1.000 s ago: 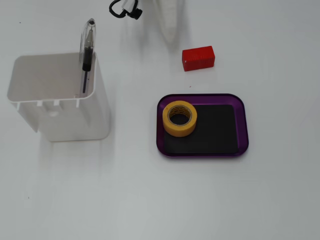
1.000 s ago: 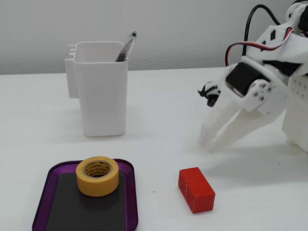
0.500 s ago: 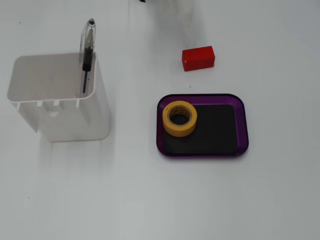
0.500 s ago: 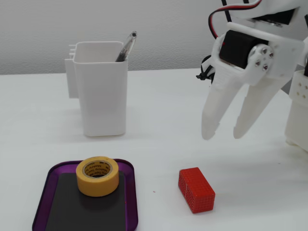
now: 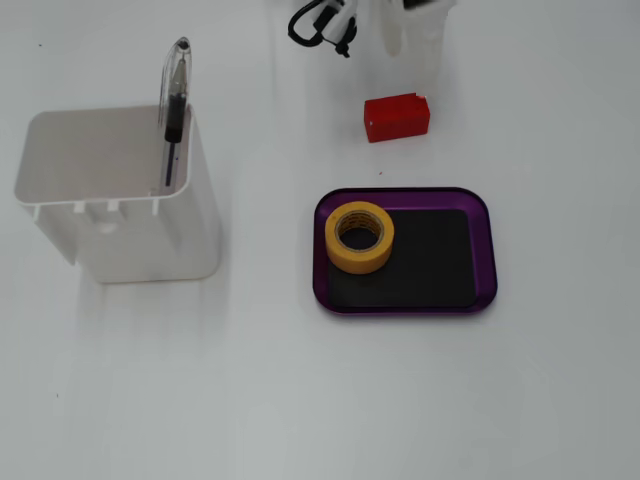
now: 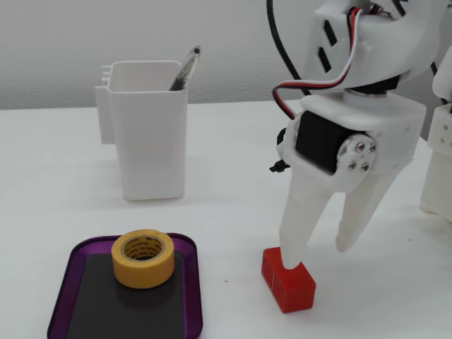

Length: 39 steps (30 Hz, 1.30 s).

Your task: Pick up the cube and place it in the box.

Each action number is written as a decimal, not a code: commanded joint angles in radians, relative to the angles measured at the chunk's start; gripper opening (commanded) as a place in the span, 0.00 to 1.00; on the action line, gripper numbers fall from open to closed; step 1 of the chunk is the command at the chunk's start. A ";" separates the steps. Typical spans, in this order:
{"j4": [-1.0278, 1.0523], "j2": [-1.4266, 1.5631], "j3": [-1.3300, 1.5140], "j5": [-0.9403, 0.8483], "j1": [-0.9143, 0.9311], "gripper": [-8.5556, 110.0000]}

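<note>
The gripper will next grab the cube by its flat sides, to put the red cube (image 5: 397,116) in the purple box.
The red cube (image 5: 397,116) (image 6: 288,279) lies on the white table just beyond the box. The box (image 5: 484,250) (image 6: 62,286) is a shallow purple tray with a black bottom, and a yellow tape roll (image 5: 359,237) (image 6: 143,257) stands in its left half. My white gripper (image 6: 318,251) (image 5: 412,72) hangs open, pointing down over the cube. One fingertip (image 6: 289,256) is at the cube's far top end, and the other is off to the right above bare table. Nothing is held. Whether the fingertip touches the cube I cannot tell.
A tall white container (image 5: 120,200) (image 6: 148,127) with a pen (image 5: 175,95) (image 6: 185,67) stands left of the tray. A black cable loop (image 5: 320,20) hangs by the wrist. The arm's white base (image 6: 441,162) sits at the right edge.
The gripper opened, moved across and came down a little over the cube. Cube, tray and tape have not moved.
</note>
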 commanded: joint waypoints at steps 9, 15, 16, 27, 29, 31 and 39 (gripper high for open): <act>-0.153 -0.101 -0.029 0.002 0.163 0.23; -0.173 -0.140 -0.025 0.006 0.164 0.23; -0.173 -0.144 -0.025 0.006 0.163 0.23; -0.241 -0.156 0.032 0.040 0.057 0.23; -0.255 -0.156 0.040 0.037 0.058 0.23; -0.265 -0.158 0.041 0.032 0.063 0.22; -0.278 -0.224 0.040 -0.005 0.058 0.11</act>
